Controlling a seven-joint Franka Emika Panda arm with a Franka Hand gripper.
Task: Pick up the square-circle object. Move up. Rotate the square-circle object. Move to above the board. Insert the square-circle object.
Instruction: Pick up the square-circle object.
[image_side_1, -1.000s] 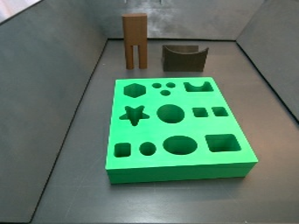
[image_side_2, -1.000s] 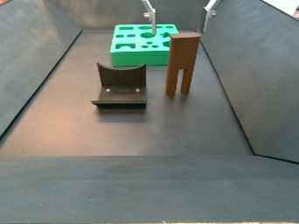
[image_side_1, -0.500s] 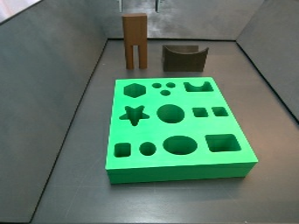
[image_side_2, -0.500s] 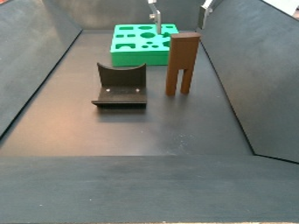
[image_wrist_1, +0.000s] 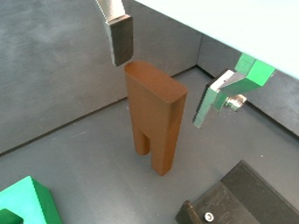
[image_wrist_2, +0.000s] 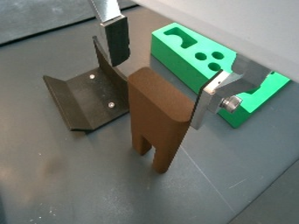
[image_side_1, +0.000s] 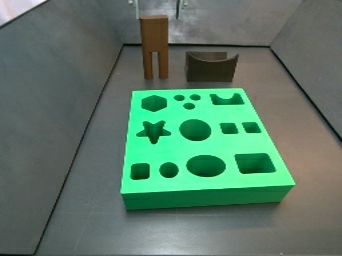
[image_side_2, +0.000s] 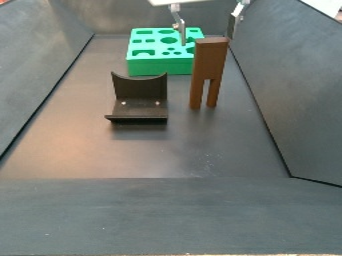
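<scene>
Next, my gripper grabs the object by its solid top end (image_side_1: 155, 24), to keep the square-circle object's two legs free to enter the board (image_side_1: 267, 140).
The square-circle object (image_side_1: 155, 45) is a tall brown block standing upright on its two legs at the far end of the floor, also seen in the other side view (image_side_2: 207, 72). My gripper (image_side_2: 207, 18) hangs open just over its top. In both wrist views the two silver fingers flank the block's upper end (image_wrist_1: 158, 109) (image_wrist_2: 158, 118) without touching it, and the gripper's midpoint (image_wrist_1: 162, 87) (image_wrist_2: 162, 90) lies over the block's top face. The green board (image_side_1: 267, 140) (image_side_2: 147, 60) lies flat apart from the block, its cut-outs facing up.
The dark fixture (image_side_1: 211, 65) (image_side_2: 136, 98) stands on the floor beside the brown block, close to one finger (image_wrist_2: 114, 48). Grey sloped walls enclose the floor on both sides. A corner of the board (image_wrist_1: 24, 206) shows in a wrist view.
The gripper has come down a little toward the block's top, with its fingers now straddling it. The block, board and fixture have not moved.
</scene>
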